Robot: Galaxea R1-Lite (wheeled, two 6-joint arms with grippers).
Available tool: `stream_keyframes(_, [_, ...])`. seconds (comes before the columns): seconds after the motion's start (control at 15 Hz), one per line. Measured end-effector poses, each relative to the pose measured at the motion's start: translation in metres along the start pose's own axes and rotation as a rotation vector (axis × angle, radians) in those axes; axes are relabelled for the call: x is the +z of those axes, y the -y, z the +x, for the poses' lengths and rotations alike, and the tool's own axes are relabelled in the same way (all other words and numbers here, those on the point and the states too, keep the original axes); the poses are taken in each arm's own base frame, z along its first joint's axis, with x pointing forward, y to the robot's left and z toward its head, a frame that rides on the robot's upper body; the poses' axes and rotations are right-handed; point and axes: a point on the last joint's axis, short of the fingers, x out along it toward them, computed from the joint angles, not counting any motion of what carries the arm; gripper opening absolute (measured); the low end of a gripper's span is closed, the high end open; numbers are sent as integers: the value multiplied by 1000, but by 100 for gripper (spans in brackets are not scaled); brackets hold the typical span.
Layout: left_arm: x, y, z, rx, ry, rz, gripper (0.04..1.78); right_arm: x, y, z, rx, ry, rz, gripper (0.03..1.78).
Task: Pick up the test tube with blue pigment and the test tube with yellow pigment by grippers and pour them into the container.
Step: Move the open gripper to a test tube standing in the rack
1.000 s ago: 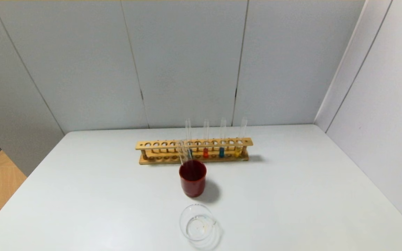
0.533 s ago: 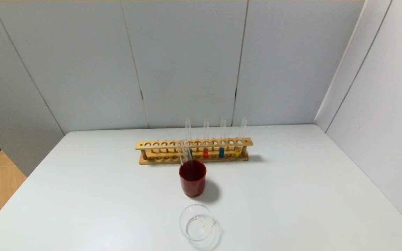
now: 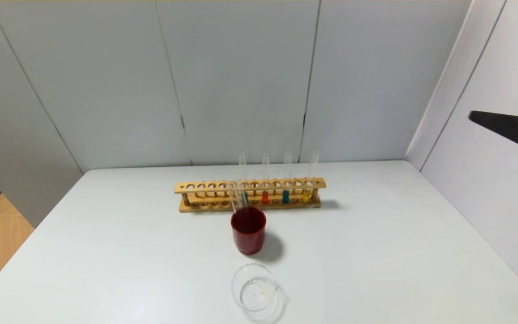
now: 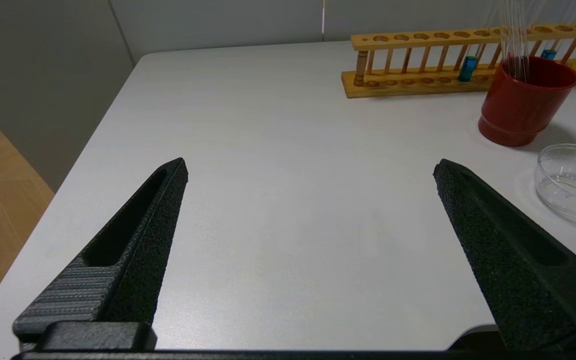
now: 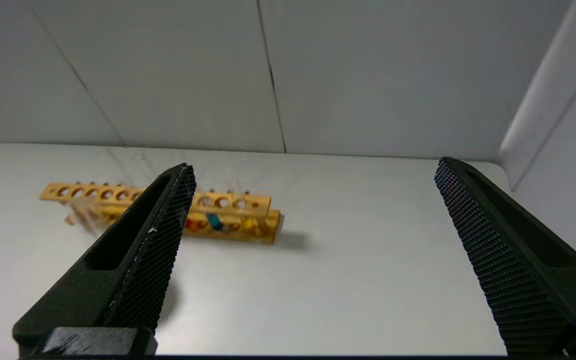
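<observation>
The robot's right gripper will pour the yellow pigment into the container (image 3: 254, 288), so it will grab the test tube by its clear glass body (image 3: 312, 168) next.
The test tube with blue pigment (image 3: 285, 196) and the test tube with yellow pigment (image 3: 307, 196) stand upright in a wooden rack (image 3: 205, 186) at the table's far middle. Both also show in the right wrist view, blue (image 5: 213, 221) and yellow (image 5: 249, 225). The container (image 3: 254, 288), a low clear glass dish, sits near the front edge. My right gripper (image 5: 313, 169) is open and empty, high at the right, well away from the rack. One of its fingers (image 3: 502, 123) shows in the head view. My left gripper (image 4: 310, 170) is open and empty, out of the head view, facing the table's left part.
A dark red cup (image 3: 248, 234) holding empty glass tubes stands between the rack and the dish. The rack also holds an orange-red tube (image 3: 265, 197) and a further tube with teal liquid (image 4: 468, 67) to its left. A wall panel rises along the right.
A finger of my right gripper has come into the head view at the right edge. The tubes, cup and dish have not moved.
</observation>
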Motion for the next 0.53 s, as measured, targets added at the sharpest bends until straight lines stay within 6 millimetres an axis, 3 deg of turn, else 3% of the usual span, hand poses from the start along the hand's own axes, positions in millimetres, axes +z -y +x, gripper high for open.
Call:
stream_keyframes(0.27, [0,0,0,0,0,0,174,-32,17,85,122,-52,12,175])
stream_keyframes(0.53, [0,0,0,0,0,0,174,-77,17,132,306,-152,-20,175])
